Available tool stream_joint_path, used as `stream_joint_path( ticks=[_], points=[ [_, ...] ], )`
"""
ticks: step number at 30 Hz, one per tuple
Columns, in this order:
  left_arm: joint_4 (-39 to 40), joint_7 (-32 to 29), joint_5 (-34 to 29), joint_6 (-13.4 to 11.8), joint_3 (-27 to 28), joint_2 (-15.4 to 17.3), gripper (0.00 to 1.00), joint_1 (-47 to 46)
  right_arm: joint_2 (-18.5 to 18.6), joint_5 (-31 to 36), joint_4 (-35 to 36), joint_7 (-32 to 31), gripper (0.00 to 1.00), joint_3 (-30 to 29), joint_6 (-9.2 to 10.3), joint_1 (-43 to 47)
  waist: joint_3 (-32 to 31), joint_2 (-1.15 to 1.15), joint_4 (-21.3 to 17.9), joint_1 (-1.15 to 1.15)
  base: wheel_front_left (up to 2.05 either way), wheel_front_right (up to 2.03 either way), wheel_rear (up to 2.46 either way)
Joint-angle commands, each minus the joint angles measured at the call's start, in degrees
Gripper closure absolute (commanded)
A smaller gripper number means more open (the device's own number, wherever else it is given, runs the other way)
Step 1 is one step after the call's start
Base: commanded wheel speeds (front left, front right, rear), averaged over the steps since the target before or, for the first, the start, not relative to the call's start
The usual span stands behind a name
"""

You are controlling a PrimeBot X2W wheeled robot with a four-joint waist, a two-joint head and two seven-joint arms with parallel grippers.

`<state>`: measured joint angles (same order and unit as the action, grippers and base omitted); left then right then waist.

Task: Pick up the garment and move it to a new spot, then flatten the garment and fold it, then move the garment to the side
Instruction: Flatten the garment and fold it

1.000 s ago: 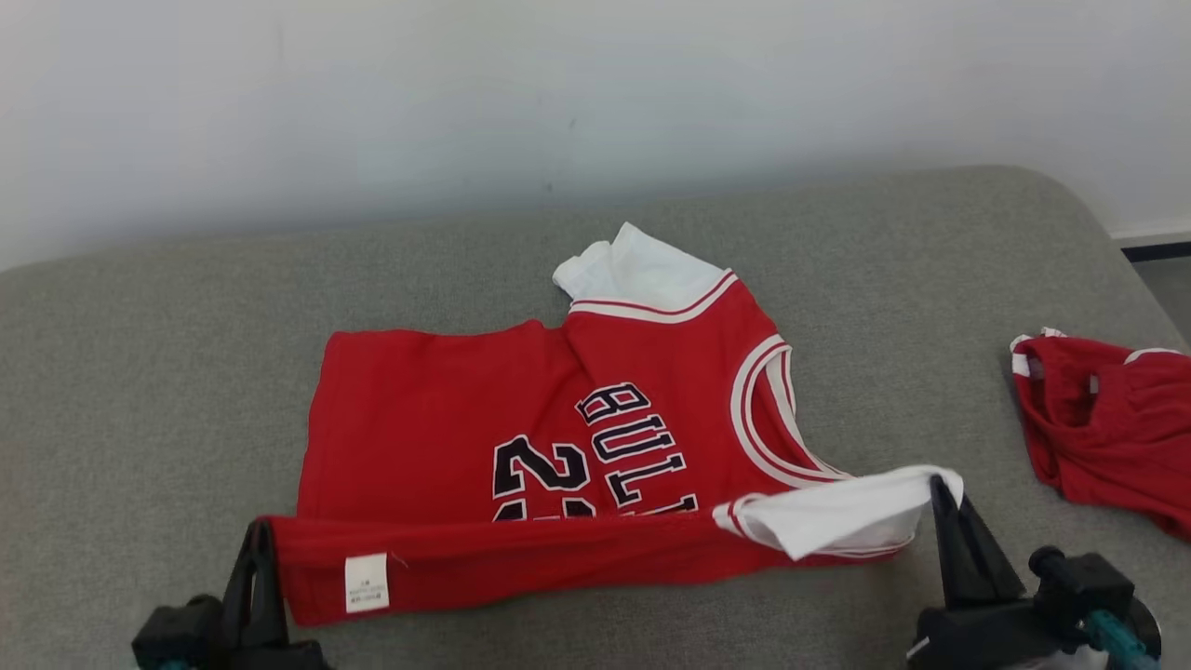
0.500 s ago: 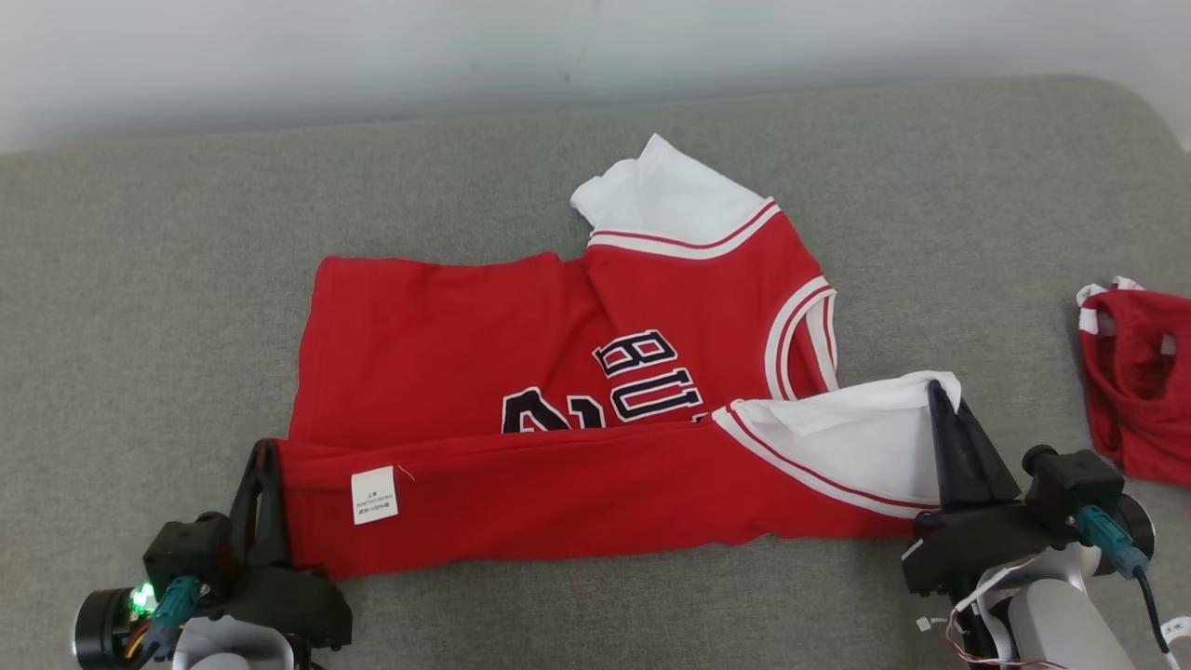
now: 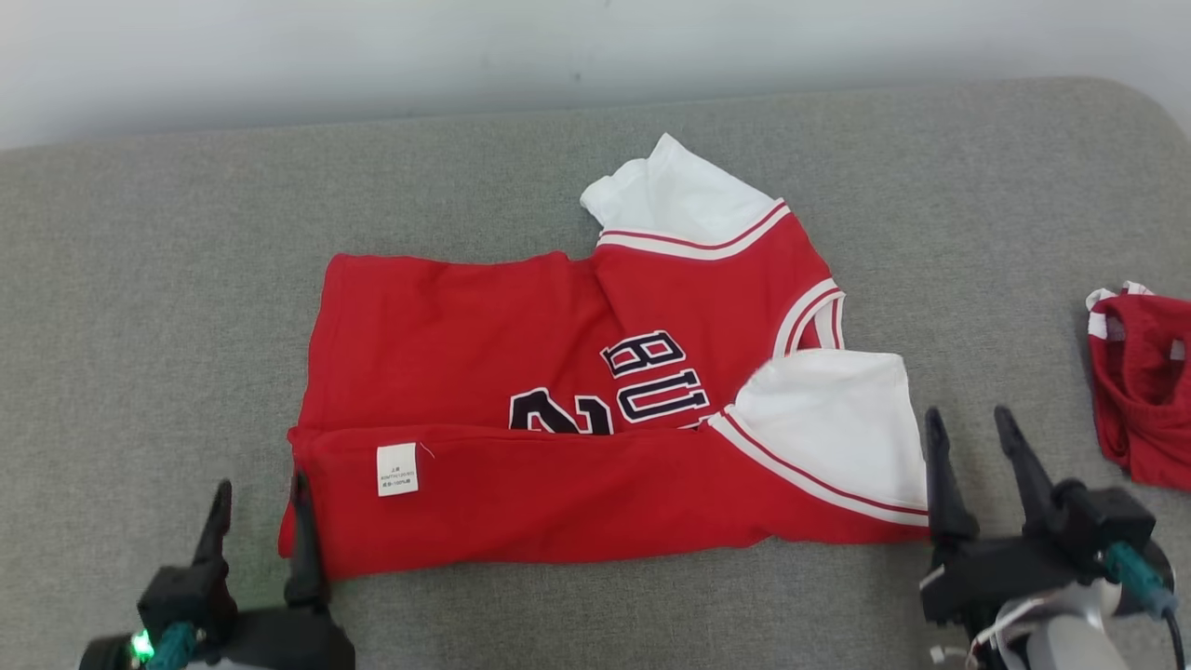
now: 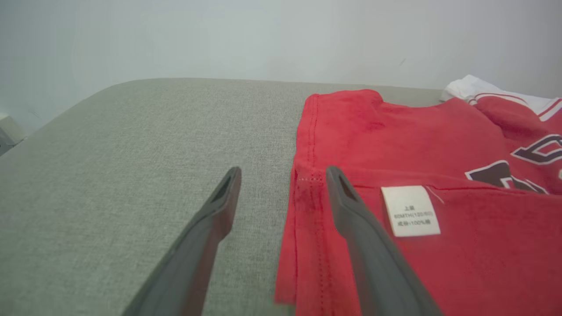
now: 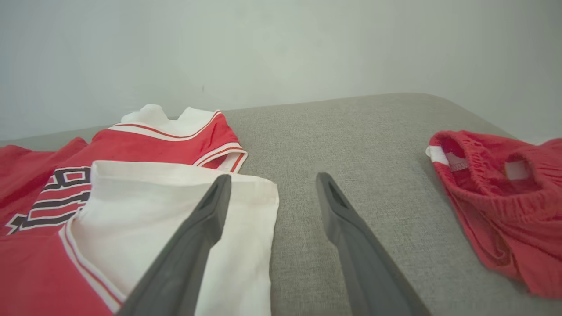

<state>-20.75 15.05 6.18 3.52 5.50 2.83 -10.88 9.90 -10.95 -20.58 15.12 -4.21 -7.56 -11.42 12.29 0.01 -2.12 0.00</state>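
Observation:
I should next grab the jersey with my left gripper by its red hem corner [image 3: 340, 268]. Then I can fold its body over toward the layer with the white label [image 3: 502, 491].
The garment [image 3: 484, 372] is a red jersey with white sleeves and dark lettering, lying on the grey padded surface [image 3: 140, 307] with its near long edge folded over, a white label facing up. My left gripper [image 3: 259, 489] stands open at the jersey's lower left corner, one finger over the red hem [image 4: 307, 210] and the other over bare fabric. My right gripper [image 3: 970, 423] stands open just right of the folded white sleeve [image 5: 175, 210], one finger above its edge. Nothing is held by either.
A second crumpled red garment [image 3: 1144, 386] lies at the right edge of the surface, also in the right wrist view [image 5: 496, 197]. A pale wall [image 3: 558, 46] runs behind the surface's far edge. Bare grey surface stretches left of the jersey.
Both grippers have opened and let go of the jersey's folded edge, which now lies flat. The camera tilted down between the earliest frame and the later ones.

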Motion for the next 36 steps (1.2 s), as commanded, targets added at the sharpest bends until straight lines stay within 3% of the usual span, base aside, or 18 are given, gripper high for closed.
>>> stream_joint_path(
  ticks=[1, 8, 17, 18, 21, 22, 23, 24, 28, 36],
  points=[
    [0.17, 0.17, 0.54, -0.29, -0.34, 0.14, 0.00, 1.49, -0.41, -0.47, 0.17, -0.02, 0.00, 0.07, 0.16, 1.76, -0.37, -0.01, -0.18, 0.00, 0.00, 0.00, 0.00],
    [-0.64, 0.17, 2.34, -0.55, -2.00, 0.13, 0.00, 4.65, -0.48, -2.10, -2.78, -0.03, 0.00, 1.54, 0.16, 5.85, -0.76, -0.01, -0.47, 0.00, 0.00, 0.00, 0.00],
    [-0.86, 0.17, 2.11, -0.33, -2.48, 0.14, 0.00, 3.12, -0.59, -4.36, -10.22, -0.07, 0.00, 5.17, 0.16, 3.85, -0.16, -0.01, 0.57, 0.00, 0.00, 0.00, 0.00],
    [-0.82, 0.17, 1.98, -0.21, -2.44, 0.13, 0.00, 3.09, -0.58, -4.38, -11.08, -0.11, 0.03, 5.60, 0.16, 3.57, -0.11, -0.01, 0.70, 0.00, 0.00, 0.00, 0.00],
    [-0.70, 0.17, 1.69, -0.17, -2.23, 0.12, 0.00, 3.07, -0.49, -4.80, -13.44, -0.27, 0.60, 6.43, 0.16, 2.77, -0.01, -0.01, 1.01, 0.00, 0.00, 0.00, 0.00],
    [-0.70, 0.17, 1.69, -0.17, -2.23, 0.12, 0.00, 3.07, -0.49, -4.80, -13.44, -0.27, 0.60, 6.43, 0.16, 2.77, -0.01, -0.01, 1.01, 0.00, 0.00, 0.00, 0.00],
    [-0.71, 0.17, 1.70, -0.09, -2.18, 0.13, 0.00, 3.14, -0.49, -4.85, -14.46, -0.31, 0.84, 6.70, 0.16, 2.76, -0.02, -0.01, 1.11, 0.00, 0.00, 0.00, 0.00],
    [-0.73, 0.17, 1.70, -0.03, -2.13, 0.12, 0.00, 3.24, -0.50, -5.09, -15.31, -0.35, 1.00, 6.92, 0.16, 2.60, -0.03, -0.01, 1.17, 0.00, 0.00, 0.00, 0.00],
    [-0.84, 0.17, 2.37, 0.15, -2.15, 0.13, 0.00, 3.58, 0.14, -5.43, -15.18, -0.39, 1.00, 6.59, 0.20, 1.82, -0.13, -0.01, 1.19, 0.00, 0.00, 0.00, 0.00],
    [-1.71, 0.17, 5.07, 1.38, -4.50, 0.12, 0.00, 4.83, 0.33, -4.17, -6.39, -0.03, 1.00, 3.91, 0.17, 2.06, -0.34, -0.01, 0.32, 0.00, 0.00, 0.00, 0.00]
  ],
)
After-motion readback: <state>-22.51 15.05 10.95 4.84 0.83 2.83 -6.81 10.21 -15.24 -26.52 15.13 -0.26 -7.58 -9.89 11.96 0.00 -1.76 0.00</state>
